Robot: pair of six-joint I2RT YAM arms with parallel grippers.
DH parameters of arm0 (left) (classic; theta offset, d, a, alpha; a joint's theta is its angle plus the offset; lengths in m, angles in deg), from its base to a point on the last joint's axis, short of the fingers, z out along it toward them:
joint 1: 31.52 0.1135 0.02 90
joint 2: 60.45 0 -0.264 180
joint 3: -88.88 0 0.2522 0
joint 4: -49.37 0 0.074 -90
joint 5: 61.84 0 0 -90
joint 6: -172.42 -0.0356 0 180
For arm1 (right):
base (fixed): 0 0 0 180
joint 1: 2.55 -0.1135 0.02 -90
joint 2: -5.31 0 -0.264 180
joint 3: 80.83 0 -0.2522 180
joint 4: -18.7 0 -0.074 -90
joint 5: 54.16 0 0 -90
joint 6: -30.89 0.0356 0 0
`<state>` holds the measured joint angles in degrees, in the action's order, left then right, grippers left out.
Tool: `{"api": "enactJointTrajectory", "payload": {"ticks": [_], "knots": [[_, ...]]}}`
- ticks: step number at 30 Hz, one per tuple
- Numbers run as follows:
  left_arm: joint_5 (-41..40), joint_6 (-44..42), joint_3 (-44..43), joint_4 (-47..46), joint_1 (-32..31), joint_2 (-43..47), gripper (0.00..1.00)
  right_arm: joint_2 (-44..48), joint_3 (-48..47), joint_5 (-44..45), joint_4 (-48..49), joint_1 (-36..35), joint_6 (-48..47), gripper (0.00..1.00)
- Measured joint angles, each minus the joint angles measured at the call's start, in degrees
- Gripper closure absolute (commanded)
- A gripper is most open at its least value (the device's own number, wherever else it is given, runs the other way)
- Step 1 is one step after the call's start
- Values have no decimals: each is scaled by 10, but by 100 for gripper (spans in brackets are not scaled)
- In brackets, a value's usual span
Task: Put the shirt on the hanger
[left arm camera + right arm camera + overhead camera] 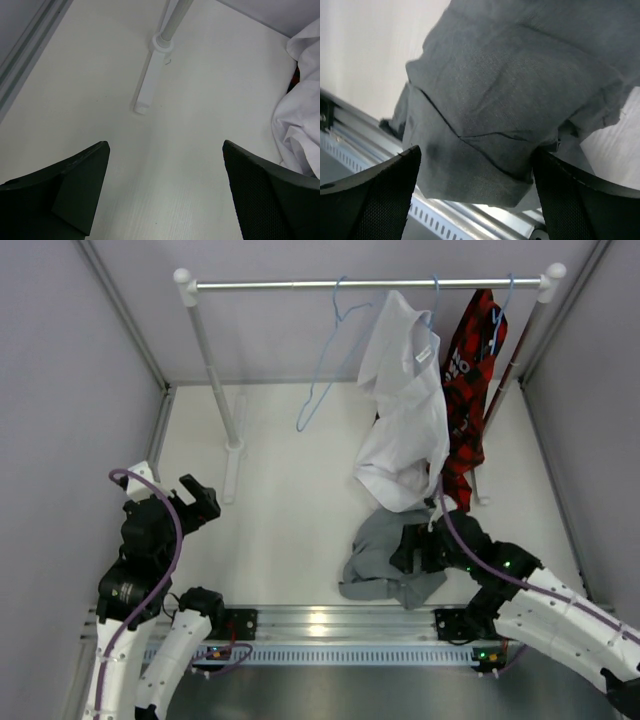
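The fingers of the right gripper are wide apart around the shirt's grey fold, so the shirt would stay on the tabletop if the robot lifted now.
The grey shirt (pixel 378 558) lies crumpled on the white table near the front edge, right of centre. It fills the right wrist view (pixel 520 90). My right gripper (pixel 418 548) is open, right over the shirt's right part, its fingers (pixel 370 200) spread to either side of a fold of grey cloth. The light-blue wire hanger (pixel 327 370) hangs empty and tilted from the rail, left of the white shirt. My left gripper (pixel 200 502) is open and empty over bare table at the left, far from the shirt; its fingers (pixel 75 185) frame only tabletop.
A white clothes rail (pixel 370 283) spans the back, on posts with a foot (pixel 150 80). A white shirt (pixel 405 410) and a red-and-black shirt (pixel 468 390) hang on it at the right. A metal rail (pixel 330 625) runs along the table's front edge.
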<state>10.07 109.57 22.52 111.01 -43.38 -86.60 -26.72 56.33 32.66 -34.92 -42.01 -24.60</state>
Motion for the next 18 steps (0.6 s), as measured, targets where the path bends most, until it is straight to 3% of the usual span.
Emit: {"api": "enactJointTrajectory", "payload": {"ticks": [3,4,7,12,18], "knots": [[0,0,0,-3,0,-2,2,-53,15,57,40,-110,34,73],[0,0,0,-3,0,-2,2,-75,15,80,54,-146,45,100],[0,0,2,-4,0,-4,2,-152,-9,145,71,-233,78,100],[0,0,3,-4,0,-4,2,-257,-147,235,81,-348,88,100],[-9,0,5,-4,0,17,2,-275,-246,249,186,-368,93,100]]}}
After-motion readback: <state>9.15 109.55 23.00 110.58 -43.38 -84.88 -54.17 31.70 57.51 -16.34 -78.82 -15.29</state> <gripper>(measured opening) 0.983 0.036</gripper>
